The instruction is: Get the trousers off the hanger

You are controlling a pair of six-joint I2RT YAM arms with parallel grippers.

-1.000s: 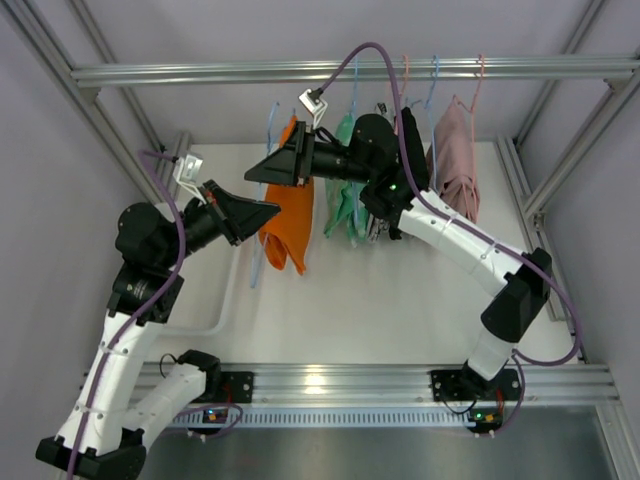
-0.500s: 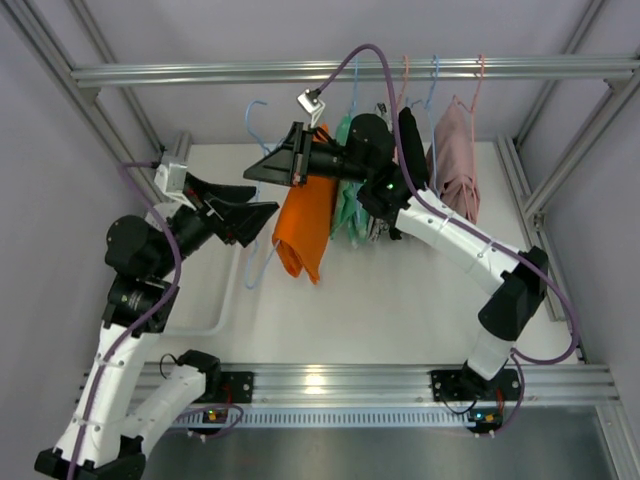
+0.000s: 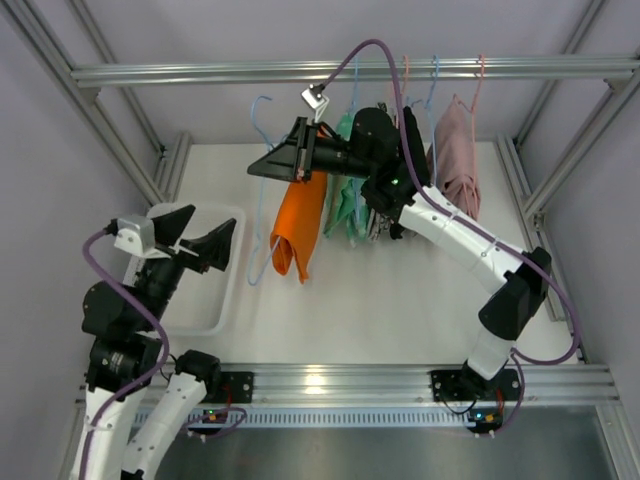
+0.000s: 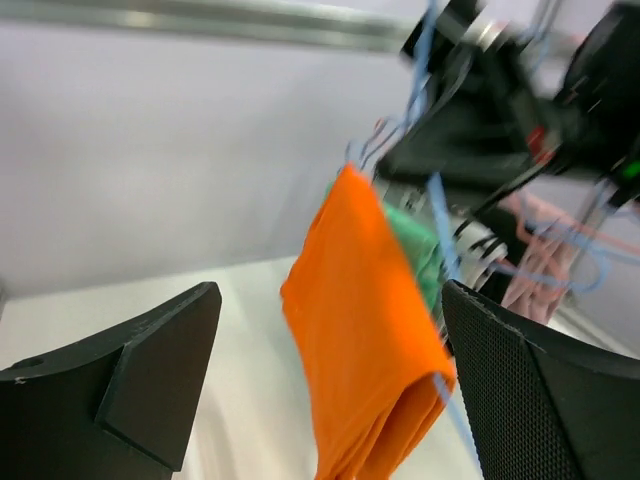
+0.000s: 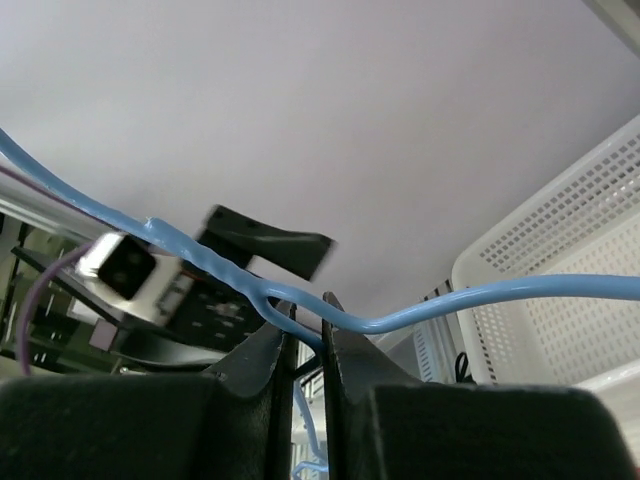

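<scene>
My left gripper grabs the orange trousers by their near edge facing my left gripper next, leaving the hanger's wire free, to slide them off.
The orange trousers [image 3: 298,222] hang folded over the light-blue wire hanger [image 3: 262,118] in mid-air over the table. My right gripper [image 3: 260,172] is shut on the hanger's wire just below its hook. The right wrist view shows that wire [image 5: 470,296] pinched between the jaws of the right gripper [image 5: 308,335]. My left gripper [image 3: 203,228] stands wide open at the lower left, apart from the cloth. In the left wrist view the trousers [image 4: 365,320] and the hanger [image 4: 438,205] hang beyond the left gripper [image 4: 330,300], untouched.
A white perforated basket [image 3: 228,300] sits on the table under my left gripper. A mint-green garment [image 3: 345,200] and a pale pink garment [image 3: 455,170] hang from the metal rail [image 3: 200,73] at the back, close to the right arm.
My left gripper let go of the trousers, opened wide and drew back down-left over the basket. My right gripper stayed closed on the hanger, and the trousers still hang from it.
</scene>
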